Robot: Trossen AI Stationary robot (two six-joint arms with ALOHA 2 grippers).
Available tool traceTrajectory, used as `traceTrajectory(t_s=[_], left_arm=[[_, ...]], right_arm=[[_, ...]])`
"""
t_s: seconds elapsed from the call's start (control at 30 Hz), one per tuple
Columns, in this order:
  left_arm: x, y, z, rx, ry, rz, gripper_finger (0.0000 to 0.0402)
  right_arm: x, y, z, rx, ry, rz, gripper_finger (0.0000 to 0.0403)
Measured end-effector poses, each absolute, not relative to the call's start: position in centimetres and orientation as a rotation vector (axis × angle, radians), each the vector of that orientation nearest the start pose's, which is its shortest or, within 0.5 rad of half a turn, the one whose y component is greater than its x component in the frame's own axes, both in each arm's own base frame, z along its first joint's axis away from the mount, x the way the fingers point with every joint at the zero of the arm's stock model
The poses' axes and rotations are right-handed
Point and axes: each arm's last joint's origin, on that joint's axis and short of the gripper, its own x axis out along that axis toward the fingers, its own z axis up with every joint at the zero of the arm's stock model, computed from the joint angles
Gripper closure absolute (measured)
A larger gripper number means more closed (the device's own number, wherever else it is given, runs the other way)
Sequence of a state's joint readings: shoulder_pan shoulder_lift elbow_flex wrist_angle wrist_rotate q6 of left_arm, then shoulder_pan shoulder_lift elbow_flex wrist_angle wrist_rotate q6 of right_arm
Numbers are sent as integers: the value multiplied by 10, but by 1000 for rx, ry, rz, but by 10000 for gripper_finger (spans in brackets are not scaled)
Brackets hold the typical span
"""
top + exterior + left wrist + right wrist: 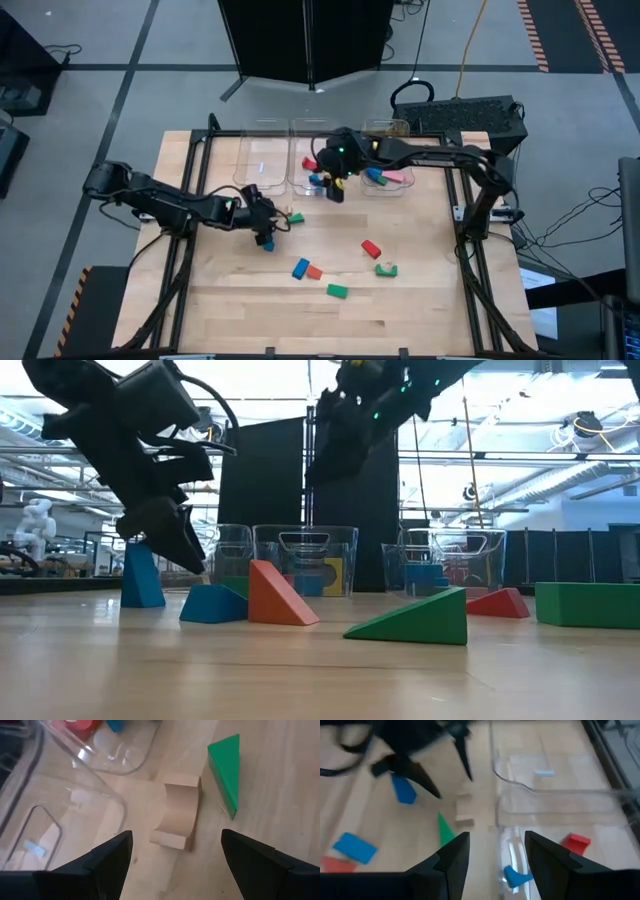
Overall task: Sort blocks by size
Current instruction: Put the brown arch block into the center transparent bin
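Note:
My left gripper should lower about 4 cm toward the tan arched block [177, 815] next, before closing on the block, since wood shows between its fingers and the block.
My left gripper [268, 220] [175, 860] is open low over the table's middle left, its fingers slanting down. A tan arched block [177, 815] lies on the wood just ahead of the fingers and clear of them. A green wedge [226, 767] lies beside it, and a blue block [268, 244] is close by. My right gripper [336, 188] [495, 855] is open and empty, raised over the near edge of the middle clear bin [318, 165]. In that bin lie a blue block [515, 876] and a red one [576, 841].
Three clear bins stand in a row at the far side: left [262, 160], middle, right [388, 168]. Loose blocks lie on the near half: red [371, 248], blue [300, 268], orange [315, 271], green [337, 291], and another green one [386, 268].

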State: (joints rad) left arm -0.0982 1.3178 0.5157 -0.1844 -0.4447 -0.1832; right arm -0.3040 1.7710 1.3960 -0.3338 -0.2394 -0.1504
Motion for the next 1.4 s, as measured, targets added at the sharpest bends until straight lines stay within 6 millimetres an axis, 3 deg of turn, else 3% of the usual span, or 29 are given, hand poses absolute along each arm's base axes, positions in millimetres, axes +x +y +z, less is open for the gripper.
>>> traceTrajectory(t_s=[0.33,0.87,1.23,1.4], left_arm=[[217,1,142,99,947,351,96],[224,18,145,105,901,284,96],[226,16,127,66,991,246,97],[231,17,120,65,987,251,125]], right_arm=[[361,-93,295,16,676,21,223],[360,-93,293,22,698,20,223],[359,-91,292,23,711,28,232],[360,-89,292,21,711,34,233]])
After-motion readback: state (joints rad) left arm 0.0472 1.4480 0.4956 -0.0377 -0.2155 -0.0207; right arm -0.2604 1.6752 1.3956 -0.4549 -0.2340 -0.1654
